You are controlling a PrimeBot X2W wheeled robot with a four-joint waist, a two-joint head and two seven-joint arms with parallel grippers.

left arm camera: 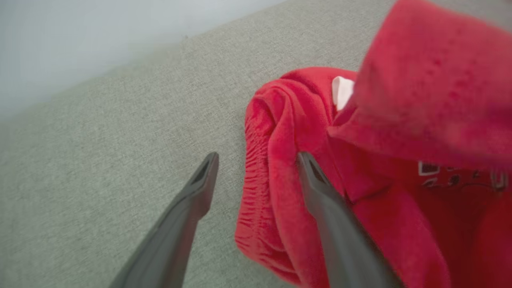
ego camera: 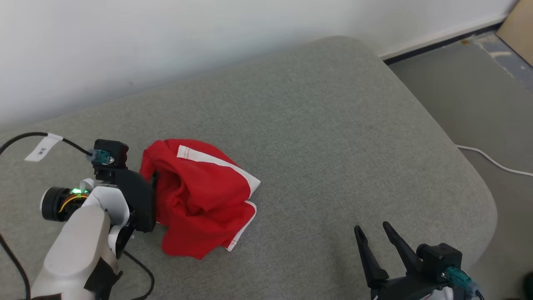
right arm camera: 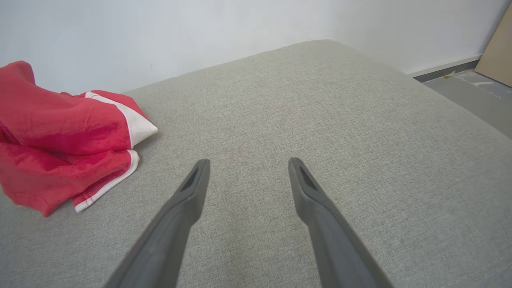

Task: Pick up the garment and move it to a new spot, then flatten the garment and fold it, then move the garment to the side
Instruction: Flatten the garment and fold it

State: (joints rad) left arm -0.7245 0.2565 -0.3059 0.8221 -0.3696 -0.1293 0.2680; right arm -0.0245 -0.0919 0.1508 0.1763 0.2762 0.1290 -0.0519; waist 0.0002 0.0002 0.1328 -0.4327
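The gathered fold (left arm camera: 283, 139) stands up at the edge of the shorts. My left gripper should grab the crumpled shorts' elastic waistband (left arm camera: 261, 177) there next.
The garment (ego camera: 200, 196) is a red pair of shorts with white side stripes, crumpled in a heap on the grey cushion (ego camera: 333, 125). My left wrist (ego camera: 135, 196) sits against the heap's left edge, with the fingers hidden there. In the left wrist view my left gripper (left arm camera: 258, 157) is open, with the garment's (left arm camera: 420, 100) elastic waistband fold between the fingers. One finger is over bare cushion and the other lies against red cloth. My right gripper (ego camera: 372, 227) stands open above bare cushion, to the right of the garment (right arm camera: 60, 136) and apart from it. Nothing sits between the fingers of this right gripper (right arm camera: 249, 161).
A white wall runs behind the cushion. The cushion's rounded right edge drops to a grey floor with a white cable (ego camera: 491, 160) and a cardboard sheet (ego camera: 520, 29) in the corner. A black cable with a white tag (ego camera: 43, 146) lies at the left.
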